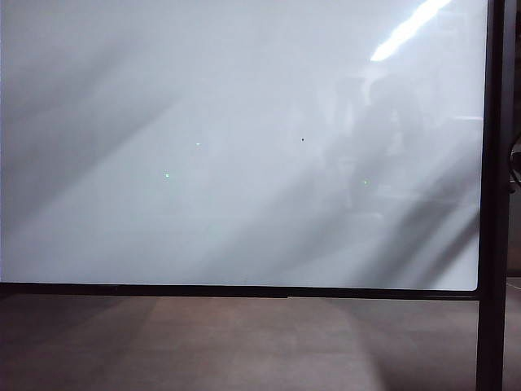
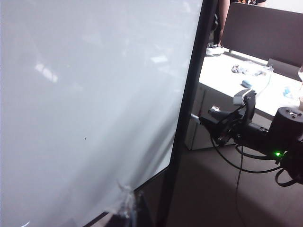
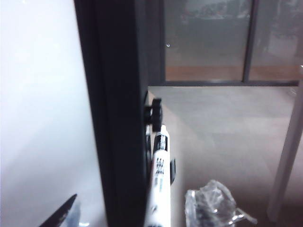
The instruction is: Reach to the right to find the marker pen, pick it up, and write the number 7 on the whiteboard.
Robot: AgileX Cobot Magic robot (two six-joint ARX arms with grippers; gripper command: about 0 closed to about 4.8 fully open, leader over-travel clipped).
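My right gripper grabs the marker pen by the rear part of its body [image 3: 158, 212] next, since this leaves the marker pen's writing tip [image 3: 163, 128] free to mark the whiteboard.
The whiteboard [image 1: 236, 147] fills the exterior view, glossy white with a thin black frame and a black post [image 1: 492, 195] on its right. No number 7 shows on it, only a tiny black speck [image 1: 303, 139]. The marker pen [image 3: 158, 184], white-barrelled with black print, points forward from between my right gripper's fingers, just beside the post [image 3: 118, 142]. My right gripper [image 3: 135, 213] is open: its dark finger [image 3: 59, 215] is before the board and its clear wrapped finger [image 3: 208, 208] beyond the pen, neither touching it. The left wrist view shows the right arm [image 2: 246, 127] reaching at the post. Of my left gripper only one clear fingertip [image 2: 127, 203] shows, near the board's lower corner.
A black knob [image 3: 153, 112] sticks out of the post above the pen. Right of the board stands a white-topped desk [image 2: 222, 71] with small items and a dark partition [image 2: 265, 33] behind it. A white leg [image 3: 288, 156] and a glass wall [image 3: 208, 38] lie past the post.
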